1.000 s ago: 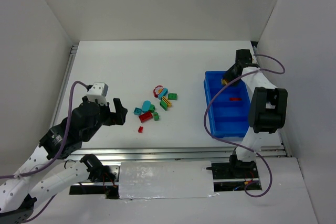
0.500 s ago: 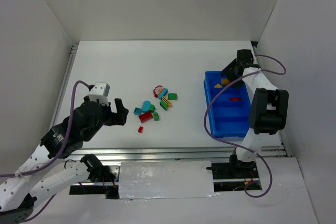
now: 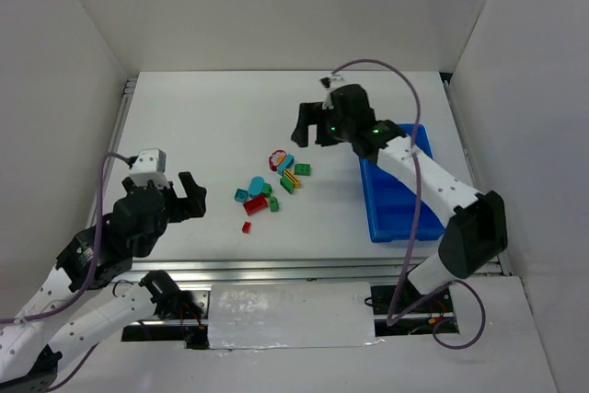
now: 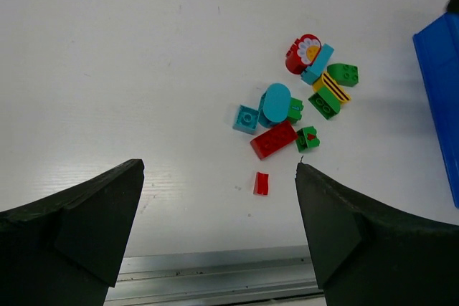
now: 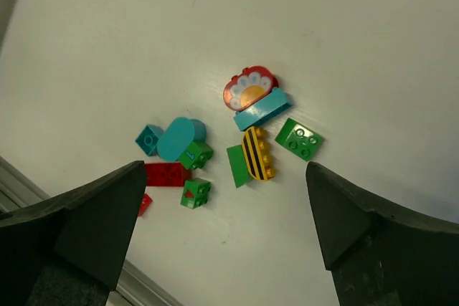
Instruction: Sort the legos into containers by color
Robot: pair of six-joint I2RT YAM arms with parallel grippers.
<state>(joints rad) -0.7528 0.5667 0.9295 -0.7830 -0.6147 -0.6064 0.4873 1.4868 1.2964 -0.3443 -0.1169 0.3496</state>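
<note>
My right gripper needs to part the green brick from the yellow striped piece for sorting, so it should grab the two joined pieces together next.
The legos (image 3: 271,186) lie in a loose pile mid-table: red, green, cyan and a yellow striped piece (image 5: 257,153). My right gripper (image 3: 313,126) hangs open above the table just beyond the pile, and in its wrist view the right gripper (image 5: 226,170) frames the green bricks with nothing held. My left gripper (image 3: 189,200) stands open to the left of the pile; in its wrist view the left gripper (image 4: 219,170) has a small red piece (image 4: 261,183) lying between its fingers on the table. The blue tray of containers (image 3: 396,204) sits at the right, partly hidden by the right arm.
An aluminium rail (image 3: 276,269) runs along the table's near edge, close below the small red piece. White walls close in the table on three sides. A purple cable (image 3: 409,181) arcs over the tray. The tray's corner (image 4: 439,91) shows at the right of the left wrist view.
My right gripper opened over the tray's far compartment, where a yellow piece showed, then swung left to above the pile. The left arm drew back slightly to the left.
</note>
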